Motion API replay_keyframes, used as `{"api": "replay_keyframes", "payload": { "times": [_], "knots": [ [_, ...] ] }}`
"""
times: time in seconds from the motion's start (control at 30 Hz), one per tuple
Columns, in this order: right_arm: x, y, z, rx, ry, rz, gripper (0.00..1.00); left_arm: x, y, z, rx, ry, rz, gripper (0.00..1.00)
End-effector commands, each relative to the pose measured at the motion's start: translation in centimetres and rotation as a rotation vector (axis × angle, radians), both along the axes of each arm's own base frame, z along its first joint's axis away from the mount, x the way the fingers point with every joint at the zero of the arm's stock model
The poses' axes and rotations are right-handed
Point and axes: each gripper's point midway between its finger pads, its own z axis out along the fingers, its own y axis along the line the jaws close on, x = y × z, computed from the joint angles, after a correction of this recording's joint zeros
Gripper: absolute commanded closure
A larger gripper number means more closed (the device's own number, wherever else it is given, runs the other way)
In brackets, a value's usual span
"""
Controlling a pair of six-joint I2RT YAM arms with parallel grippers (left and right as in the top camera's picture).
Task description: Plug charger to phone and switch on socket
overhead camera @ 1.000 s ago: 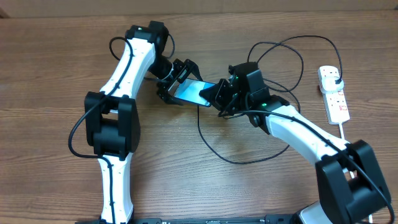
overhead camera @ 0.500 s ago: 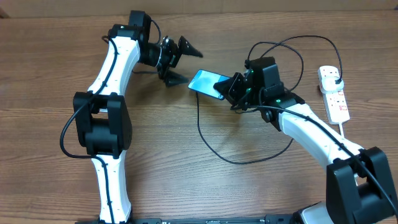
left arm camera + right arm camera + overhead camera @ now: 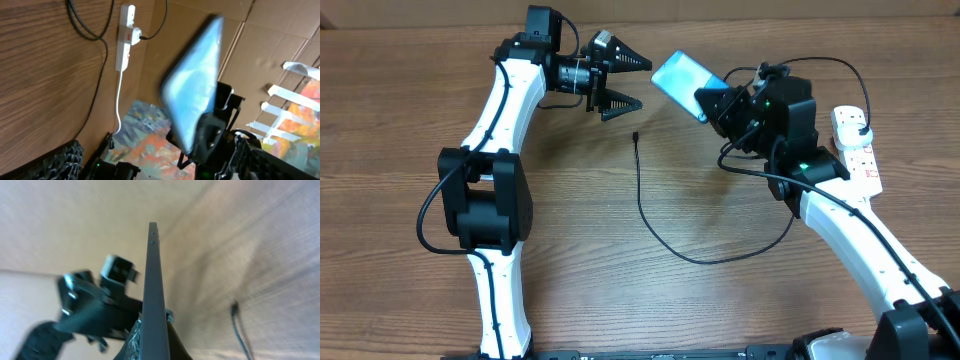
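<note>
My left gripper will next take hold of the phone by its loose end [image 3: 671, 70] [image 3: 193, 59], away from my right gripper. The phone's opposite end then stays free for plugging in the charger.
My right gripper [image 3: 712, 102] is shut on the phone [image 3: 682, 76], a slim light-blue-screened slab held tilted above the table at the back; it shows edge-on in the right wrist view [image 3: 154, 290] and face-on in the left wrist view [image 3: 195, 95]. My left gripper [image 3: 625, 82] is open and empty, raised, left of the phone and apart from it. The charger, a thin black cable [image 3: 650, 215], lies on the table with its connector tip [image 3: 636, 135] below the left gripper; its plug [image 3: 861, 131] sits in the white socket strip [image 3: 857, 150] at the right.
The strip's white cord [image 3: 873, 206] runs toward the front right. The black cable loops behind the right arm [image 3: 790, 70]. The strip also shows in the left wrist view [image 3: 125, 37]. Cardboard wall stands along the back edge.
The left gripper drew back left and up. The right gripper lifted the phone up and to the right. The cable tip now lies bare on the table.
</note>
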Motion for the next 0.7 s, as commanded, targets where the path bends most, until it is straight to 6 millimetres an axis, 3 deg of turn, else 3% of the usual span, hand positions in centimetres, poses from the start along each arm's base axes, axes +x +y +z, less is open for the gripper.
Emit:
{"api": "replay_keyframes", "payload": {
  "times": [0.0, 0.27, 0.47, 0.67],
  "knots": [
    [1.2, -1.3, 4.1, 0.110, -0.060, -0.136, 0.96, -0.2, -0.5, 1.1, -0.048, 0.012, -0.023, 0.00],
    [1.9, -1.3, 5.1, 0.259, -0.033, -0.338, 0.96, 1.4, -1.1, 2.2, -0.062, 0.034, -0.002, 0.05],
    [1.5, -0.2, 5.7, 0.321, -0.038, -0.417, 0.96, 2.9, -2.2, 3.6, -0.075, -0.011, 0.013, 0.14],
    [1.4, 0.2, 6.4, 0.337, -0.061, -0.422, 0.96, 4.3, -4.0, 4.9, -0.073, -0.018, 0.057, 0.16]
  ]
}}
